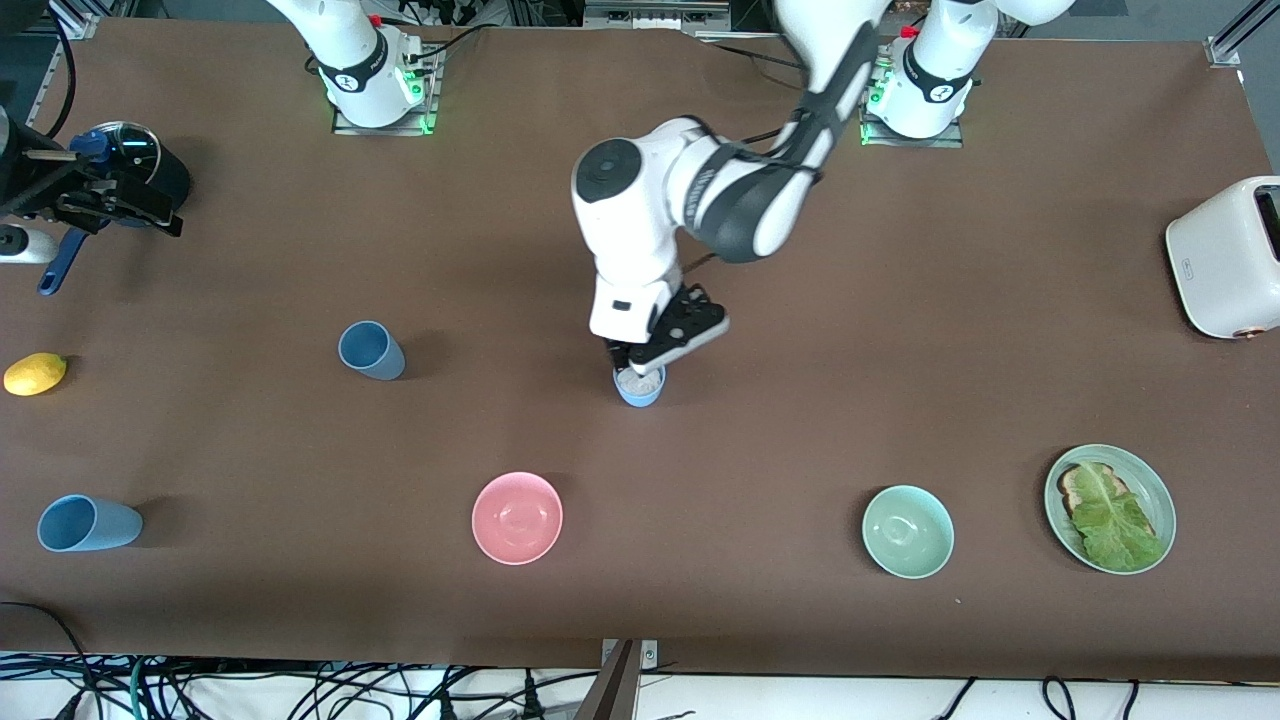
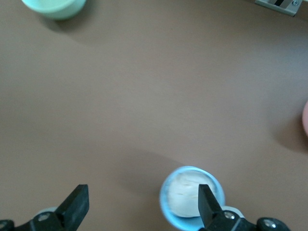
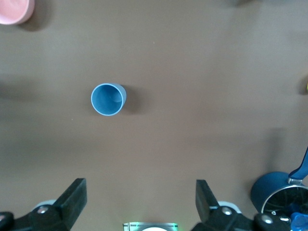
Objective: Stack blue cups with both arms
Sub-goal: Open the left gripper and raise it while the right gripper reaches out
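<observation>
I should next take the duskier blue cup by its rim with my right gripper, so that I can stack it into the light blue cup.
A light blue cup with a whitish inside stands upright mid-table. My left gripper hovers just over it, open. In the left wrist view the gripper is offset: one finger is over the cup's mouth and the other is wide of it. A duskier blue cup stands upright toward the right arm's end, also in the right wrist view. A sky-blue cup stands upright, nearer the front camera. My right gripper is open and empty, high over its base, at the left edge of the front view.
A pink bowl and a mint bowl sit nearer the front camera. A green plate holds toast and lettuce. A white toaster stands at the left arm's end. A lemon and a blue lidded pot are at the right arm's end.
</observation>
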Available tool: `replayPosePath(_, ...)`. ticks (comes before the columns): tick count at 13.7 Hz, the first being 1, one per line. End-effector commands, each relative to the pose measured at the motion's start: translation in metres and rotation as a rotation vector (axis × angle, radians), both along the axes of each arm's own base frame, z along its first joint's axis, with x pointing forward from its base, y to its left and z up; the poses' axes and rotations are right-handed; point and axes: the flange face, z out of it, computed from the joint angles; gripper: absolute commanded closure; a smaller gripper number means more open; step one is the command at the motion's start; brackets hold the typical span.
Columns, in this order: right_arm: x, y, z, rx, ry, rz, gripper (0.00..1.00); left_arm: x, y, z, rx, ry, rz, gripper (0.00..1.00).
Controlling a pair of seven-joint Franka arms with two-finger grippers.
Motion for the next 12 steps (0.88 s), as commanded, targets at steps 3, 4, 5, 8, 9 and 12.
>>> replayPosePath(3, 0.017, 0.010, -0.048, 0.010, 0.061, 0.008, 0.00, 0.061, 0.163, 0.084, -0.029, 0.200, -0.351, 0.00)
replayPosePath(4, 0.021, 0.020, -0.059, 0.007, 0.055, 0.024, 0.00, 0.072, 0.202, 0.097, -0.050, 0.221, -0.421, 0.00)
replayPosePath(5, 0.025, 0.028, -0.067, 0.006, 0.045, 0.037, 0.00, 0.083, 0.246, 0.108, -0.073, 0.234, -0.478, 0.00)
replayPosePath(8, 0.036, 0.045, -0.092, 0.005, 0.051, 0.062, 0.00, 0.102, 0.364, 0.124, -0.105, 0.263, -0.604, 0.00)
replayPosePath(9, 0.040, 0.053, -0.102, 0.004, 0.055, 0.067, 0.00, 0.103, 0.398, 0.126, -0.110, 0.266, -0.626, 0.00)
replayPosePath(12, 0.051, 0.080, -0.132, -0.003, 0.056, 0.085, 0.00, 0.097, 0.458, 0.143, -0.117, 0.245, -0.565, 0.00)
